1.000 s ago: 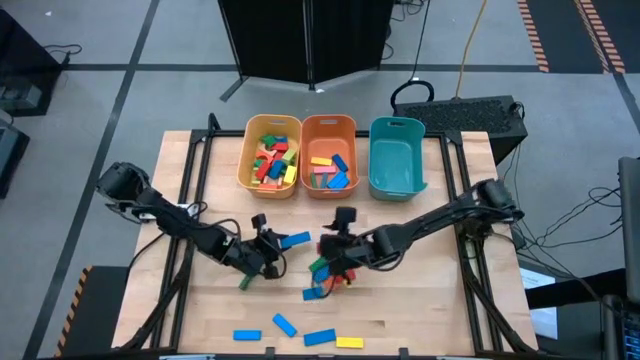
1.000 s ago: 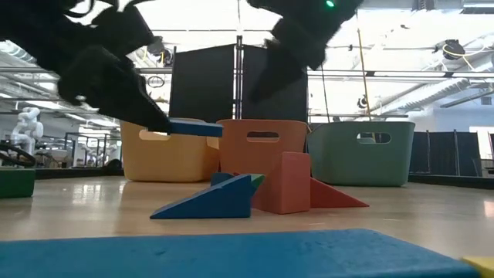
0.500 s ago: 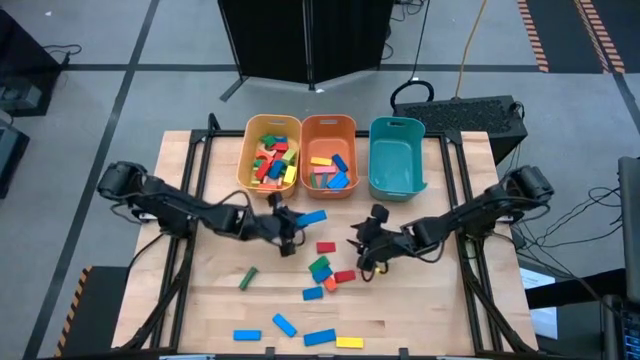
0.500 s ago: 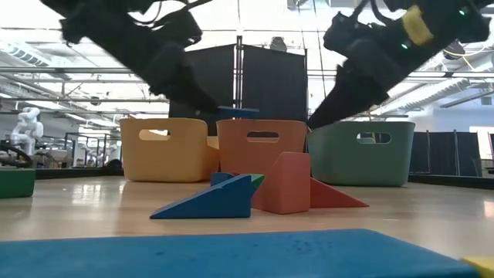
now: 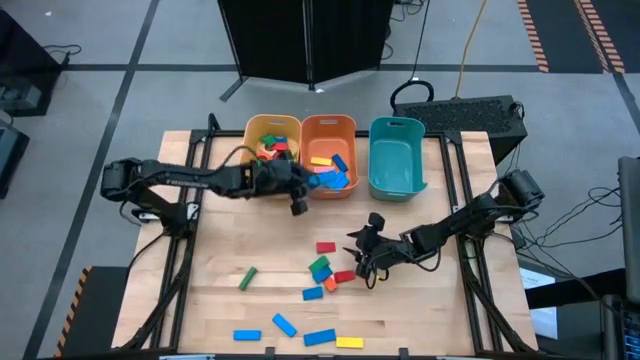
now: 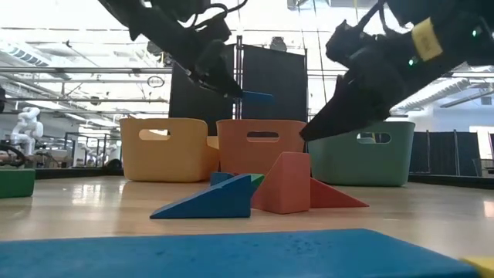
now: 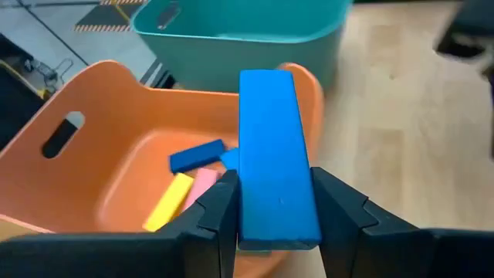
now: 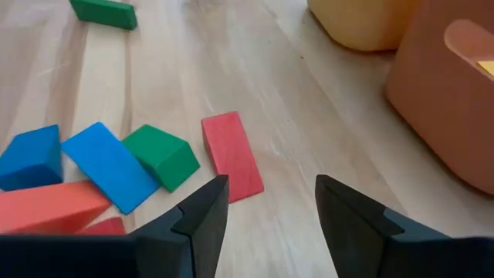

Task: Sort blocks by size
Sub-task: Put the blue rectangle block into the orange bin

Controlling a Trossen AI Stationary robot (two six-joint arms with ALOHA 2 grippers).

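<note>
The blue bar overlaps the orange bin's rim with its far end (image 7: 265, 81), so my left gripper should keep hold of the bar and first move about 6 cm across, farther over the orange bin, before it lets go.
My left gripper (image 5: 299, 197) is shut on a blue bar block (image 7: 274, 154) above the near rim of the orange bin (image 5: 328, 150). The bar also shows in the low view (image 6: 257, 97). My right gripper (image 8: 266, 208) stands open, low over the table beside a cluster of loose blocks (image 5: 325, 268). Ahead of its fingers lie a red bar (image 8: 231, 157), a green block (image 8: 160, 157) and a blue bar (image 8: 108, 166), all flat on the wood. It touches none of them. The orange bin and the yellow bin (image 5: 271, 155) hold blocks. My left gripper pinches the blue bar's two long sides (image 7: 245, 224) between its two fingers, near the bar's near end. The fingers lie along the bar, coming from the table's left and slanting down. The bar juts forward past the fingertips, about level and lifted clear, over the orange bin's rim (image 7: 305, 77).
The teal bin (image 5: 397, 158) stands to the right of the orange one, with no blocks showing in it. A green bar (image 5: 247, 278) lies alone at the left. Blue bars (image 5: 285, 325) and a yellow one (image 5: 350, 342) lie near the table's front edge.
My left gripper has carried the blue bar up and toward the table's far edge, from the table's middle to the orange bin. My right gripper has drawn back off the cluster toward the right edge, sunk lower and rolled; the blocks it covered now show.
</note>
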